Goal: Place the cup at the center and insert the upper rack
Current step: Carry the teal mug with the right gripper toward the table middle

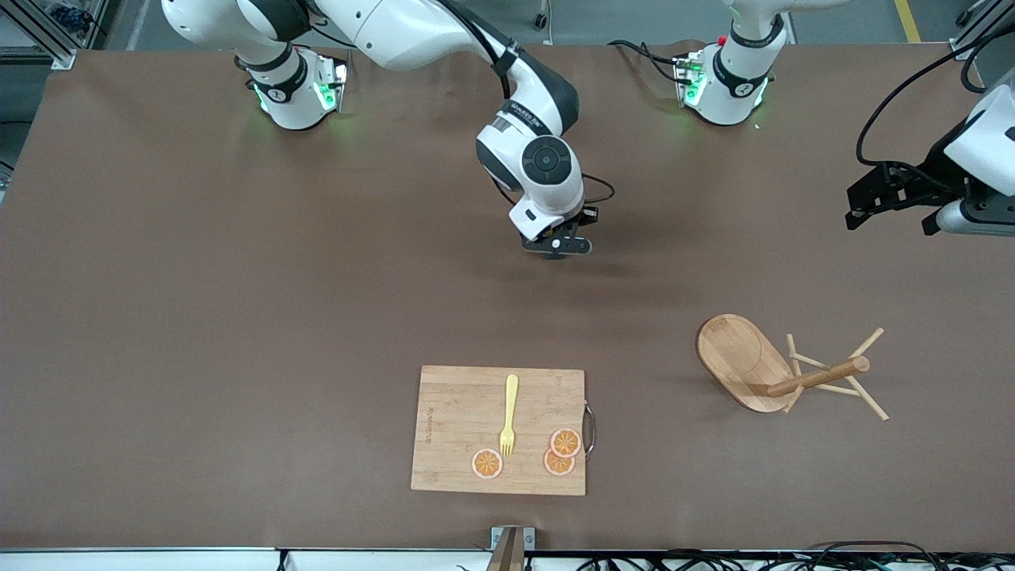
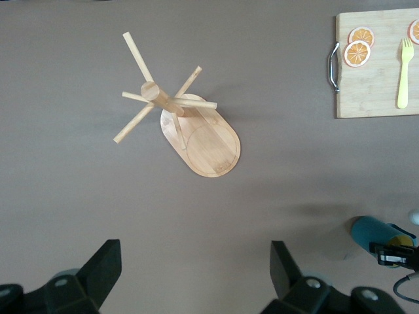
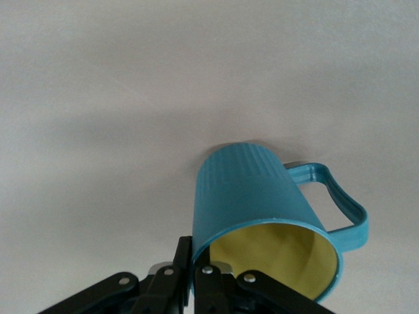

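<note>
My right gripper opens now, since the teal cup's base meets the table in the right wrist view, so the cup would stand.
The teal cup (image 3: pixel 255 196) with a yellowish inside and a side handle is tilted, and its base is at or just above the brown table. My right gripper (image 3: pixel 193 268) is shut on its rim, one finger inside and one outside. In the front view the right gripper (image 1: pixel 559 242) is over the table's middle, toward the robots' side, and hides the cup. The cup also shows in the left wrist view (image 2: pixel 374 234). The wooden mug tree (image 1: pixel 761 365) stands upright on its base toward the left arm's end of the table; it also shows in the left wrist view (image 2: pixel 203 134). My left gripper (image 2: pixel 196 261) is open and empty, high above the table (image 1: pixel 888 194).
A rectangular wooden cutting board (image 1: pixel 460 432) lies near the front camera's edge, with a yellow fork (image 1: pixel 508 415) and three orange slices (image 1: pixel 559 452) on it. It also shows in the left wrist view (image 2: pixel 373 82).
</note>
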Action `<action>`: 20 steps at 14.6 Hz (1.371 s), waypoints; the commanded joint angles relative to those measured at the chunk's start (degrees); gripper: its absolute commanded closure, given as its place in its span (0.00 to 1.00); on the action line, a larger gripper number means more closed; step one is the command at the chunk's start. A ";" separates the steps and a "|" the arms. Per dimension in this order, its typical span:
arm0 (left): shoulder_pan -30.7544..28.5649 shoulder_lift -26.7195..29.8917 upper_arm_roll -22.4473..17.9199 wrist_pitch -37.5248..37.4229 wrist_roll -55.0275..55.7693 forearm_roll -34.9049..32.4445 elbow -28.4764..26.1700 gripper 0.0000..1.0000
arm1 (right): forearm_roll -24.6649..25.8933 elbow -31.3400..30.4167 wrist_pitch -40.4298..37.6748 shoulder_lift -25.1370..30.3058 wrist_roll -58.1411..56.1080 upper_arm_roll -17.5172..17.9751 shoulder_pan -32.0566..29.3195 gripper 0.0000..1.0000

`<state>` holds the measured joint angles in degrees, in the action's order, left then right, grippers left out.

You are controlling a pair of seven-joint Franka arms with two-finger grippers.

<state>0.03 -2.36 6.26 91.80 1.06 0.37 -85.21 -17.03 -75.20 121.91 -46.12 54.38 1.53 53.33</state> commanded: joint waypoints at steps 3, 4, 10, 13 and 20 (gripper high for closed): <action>-0.30 0.08 0.24 -0.57 0.35 0.86 0.74 0.00 | -1.17 1.46 0.00 -0.73 4.23 -0.48 0.37 0.91; -0.21 -0.01 0.24 -0.57 0.35 0.86 0.74 0.00 | -1.08 1.46 0.00 -0.73 5.54 -0.48 0.37 0.57; -0.38 -0.01 0.24 -0.57 0.35 0.77 0.74 0.00 | -1.08 4.09 1.93 -0.38 12.84 -0.57 -0.25 0.00; -0.30 -0.10 0.24 0.56 0.44 0.85 0.74 0.00 | -0.99 5.50 1.05 1.45 13.73 -1.27 -1.47 0.00; 0.23 0.69 4.27 0.66 0.26 1.55 0.74 0.00 | 7.25 5.68 -13.60 13.85 3.56 -3.64 -14.65 0.00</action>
<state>0.33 -2.35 8.67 92.75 1.06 0.63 -85.07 -13.35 -66.85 112.13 -36.93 61.68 -2.52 41.49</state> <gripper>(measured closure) 0.000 0.000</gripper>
